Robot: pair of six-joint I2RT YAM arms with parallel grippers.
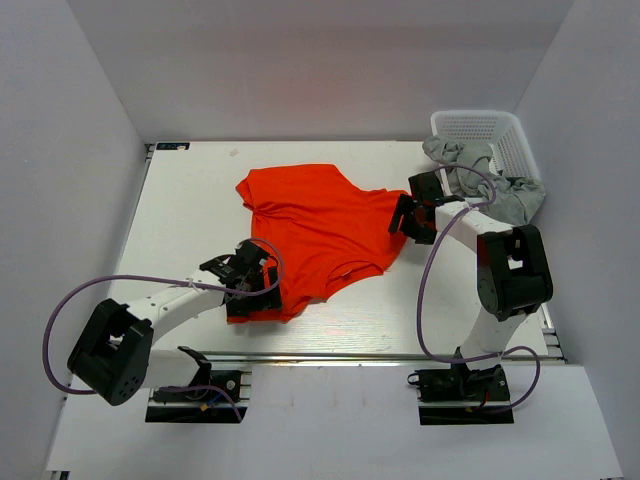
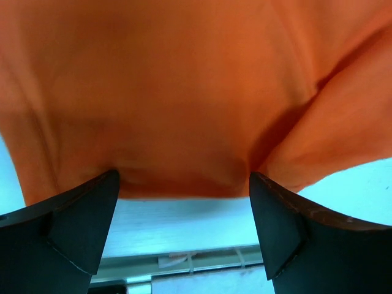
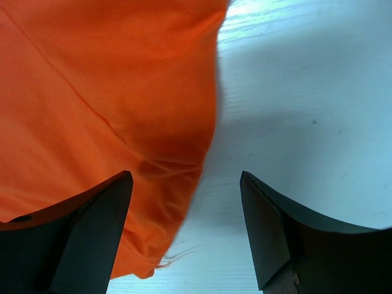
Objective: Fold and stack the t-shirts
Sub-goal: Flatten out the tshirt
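Note:
My left gripper is going to spread the t-shirt flat for folding, so next it will grip the orange-red t-shirt's near edge (image 1: 263,315) (image 2: 184,188), across the collar from my right gripper.
The orange-red t-shirt (image 1: 320,225) lies spread and rumpled on the white table (image 1: 190,215). My left gripper (image 1: 255,290) is open at the shirt's near-left sleeve; in the left wrist view the orange cloth (image 2: 184,92) lies just beyond the spread fingers (image 2: 79,220). My right gripper (image 1: 410,222) is open at the shirt's right edge; the right wrist view shows the cloth's edge (image 3: 122,110) lying between the open fingers (image 3: 275,233). Pale grey t-shirts (image 1: 480,180) spill out of the basket at the back right.
A white lattice basket (image 1: 500,135) stands at the table's back right corner, with grey cloth draped over its near rim. Bare table (image 3: 306,98) lies right of the shirt's edge. A metal rail (image 1: 380,355) runs along the table's near edge.

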